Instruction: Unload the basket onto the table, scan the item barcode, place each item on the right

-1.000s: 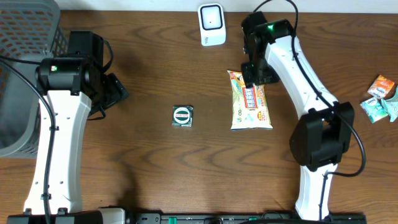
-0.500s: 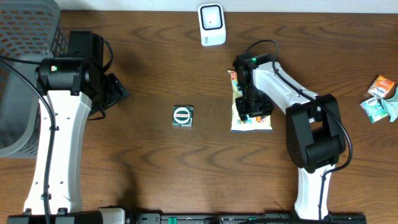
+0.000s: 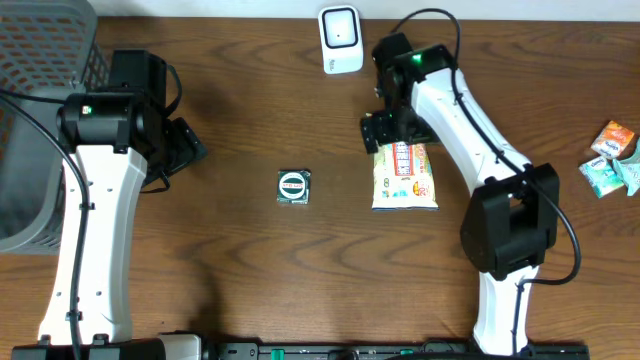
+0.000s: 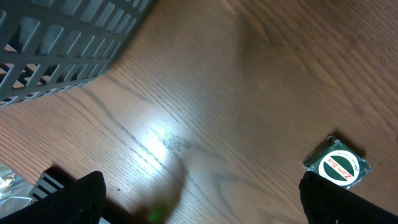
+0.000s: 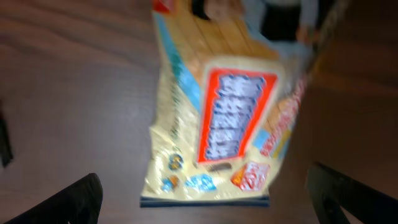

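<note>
My right gripper should turn over the yellow snack bag (image 3: 405,177) for the scan next, so it needs to pinch the bag along its long side beside the red and blue label (image 3: 403,159).
A yellow snack bag (image 3: 405,177) with a red and blue label lies flat on the wooden table (image 3: 300,270). My right gripper (image 3: 383,131) hovers over its far end, open, with nothing between the fingers. In the right wrist view the bag (image 5: 217,118) is blurred, and the gripper (image 5: 205,208) shows one dark fingertip at each side of the frame. A white scanner (image 3: 341,40) stands at the back edge. My left gripper (image 3: 186,146) is open at the left, over bare wood (image 4: 186,124). No barcode is visible.
A small square packet (image 3: 294,187) with a round green logo lies mid-table, also by the right fingertip (image 4: 339,202) in the left wrist view. A grey basket (image 3: 40,60) stands at the back left. Small candy packs (image 3: 612,157) lie at the right edge.
The right gripper went from half closed to wide open. It moved down over the bag's middle, then back to the bag's far end. The left arm has not moved.
</note>
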Available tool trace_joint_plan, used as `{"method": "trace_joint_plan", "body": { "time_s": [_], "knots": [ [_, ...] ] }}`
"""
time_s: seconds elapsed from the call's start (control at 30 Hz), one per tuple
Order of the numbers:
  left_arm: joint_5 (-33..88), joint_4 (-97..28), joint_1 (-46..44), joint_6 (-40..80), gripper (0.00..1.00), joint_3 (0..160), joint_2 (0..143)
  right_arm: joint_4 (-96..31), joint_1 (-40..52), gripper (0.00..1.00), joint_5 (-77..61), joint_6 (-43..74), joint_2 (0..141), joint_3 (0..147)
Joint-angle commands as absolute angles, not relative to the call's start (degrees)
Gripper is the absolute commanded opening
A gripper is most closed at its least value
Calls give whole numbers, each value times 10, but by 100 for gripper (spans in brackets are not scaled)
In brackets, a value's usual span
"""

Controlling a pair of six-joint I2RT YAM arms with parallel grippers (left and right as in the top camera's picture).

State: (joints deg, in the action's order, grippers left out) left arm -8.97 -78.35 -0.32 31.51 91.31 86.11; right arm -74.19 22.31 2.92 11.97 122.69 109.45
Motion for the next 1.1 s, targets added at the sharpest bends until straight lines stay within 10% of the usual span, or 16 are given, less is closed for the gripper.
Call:
{"method": "trace_joint_plan", "body": {
  "time_s": [0.0, 0.67, 0.73, 0.83, 0.97, 1.07],
  "knots": [
    [-95, -786, -1, 318, 98, 913, 861, -720, 261, 99, 122, 171, 1222, 1074],
    [-95, -786, -1, 318, 98, 913, 861, -502, 327, 99, 314, 212, 1222, 845],
    [-95, -786, -1, 318, 98, 913, 861, -488, 322, 84, 313, 212, 1222, 830],
    [-95, -786, -1, 318, 98, 913, 861, -475, 316, 30, 304, 214, 1222, 812],
    [-95, -786, -1, 318, 98, 913, 861, -477, 308, 1, 258, 227, 1221, 816],
    [-95, -786, -1, 318, 98, 913, 861, -502, 297, 1, 214, 227, 1208, 840]
  ]
}}
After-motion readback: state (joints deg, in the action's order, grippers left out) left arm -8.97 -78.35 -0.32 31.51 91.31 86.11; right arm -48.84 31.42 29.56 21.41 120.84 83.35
